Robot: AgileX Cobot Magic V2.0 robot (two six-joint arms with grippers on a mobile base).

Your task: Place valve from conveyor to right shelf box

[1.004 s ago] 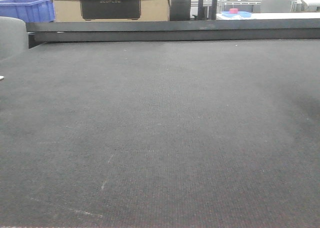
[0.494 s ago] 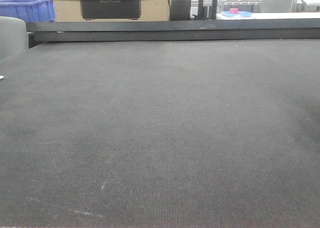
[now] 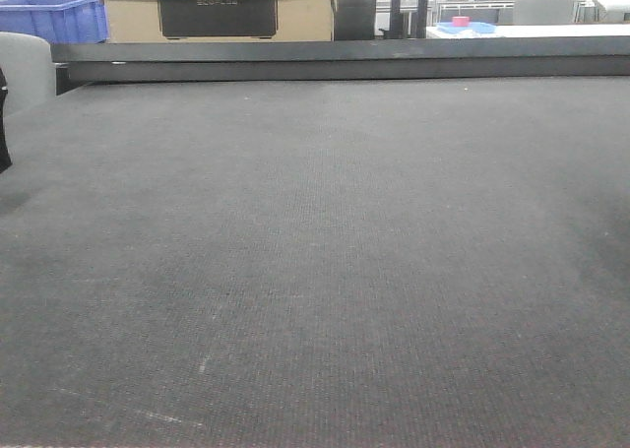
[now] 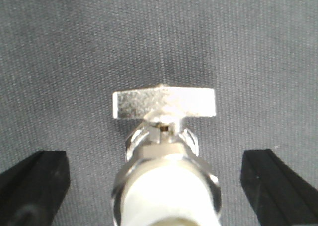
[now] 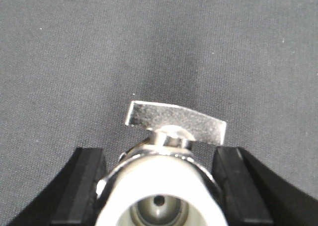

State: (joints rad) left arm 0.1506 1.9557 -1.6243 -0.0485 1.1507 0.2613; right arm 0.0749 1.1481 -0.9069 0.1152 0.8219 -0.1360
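Note:
The left gripper picks up the valve by its white end with the cap point(image 4: 166, 191) next, to place the valve in the shelf box.
The conveyor point(image 3: 315, 251) is a broad dark grey woven belt with a black rail point(image 3: 345, 59) along its far edge. No valve shows in the front view. In the left wrist view a shiny metal valve point(image 4: 166, 161) with a flat T-handle and a white end lies on the belt. My left gripper point(image 4: 155, 159) is open, with its black fingers point(image 4: 35, 184) wide on either side and clear gaps to the valve. In the right wrist view my right gripper point(image 5: 158, 156) is shut on a similar valve point(image 5: 164, 186), with its fingers point(image 5: 84, 186) pressed against the valve's sides. The shelf box is not in view.
Beyond the rail stand a blue crate point(image 3: 54, 20), a cardboard box point(image 3: 217, 10) and a blue tray with a red item point(image 3: 461, 25). A grey rounded object point(image 3: 25, 69) sits at the belt's far left. A dark shape point(image 3: 3, 123) shows at the left edge.
A dark shape has come into the front view at the left edge, where only a small pale tip showed before. The belt itself looks the same.

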